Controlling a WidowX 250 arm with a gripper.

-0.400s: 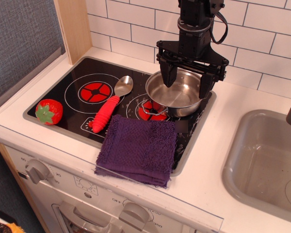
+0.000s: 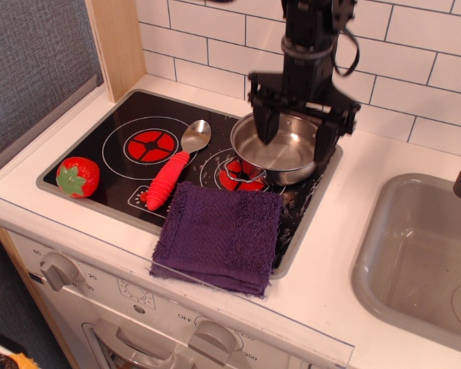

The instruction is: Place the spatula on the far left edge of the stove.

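My gripper grabs the spoon by its neck (image 2: pixel 185 153) beside the silver head (image 2: pixel 195 136) next, to place the spoon on the stove's far left edge.
The spoon (image 2: pixel 173 167) lies on the black stove (image 2: pixel 123 123) near its middle, red ribbed handle toward the front, silver oval head (image 2: pixel 195 136) toward the back. It rests between the left burner (image 2: pixel 150 144) and the right burner (image 2: pixel 238 175). My gripper (image 2: pixel 295 132) hangs open and empty over the steel pot (image 2: pixel 280 147) at the stove's back right, well to the right of the spoon. Its two fingers straddle the pot's bowl.
A red strawberry toy (image 2: pixel 77 177) sits at the stove's front left corner. A purple cloth (image 2: pixel 219 234) covers the stove's front right. A grey sink (image 2: pixel 422 254) is at the right. A wooden panel (image 2: pixel 119 42) and tiled wall bound the back left.
My gripper has shifted slightly up and left over the pot. The spoon, pot, cloth and strawberry have not moved.
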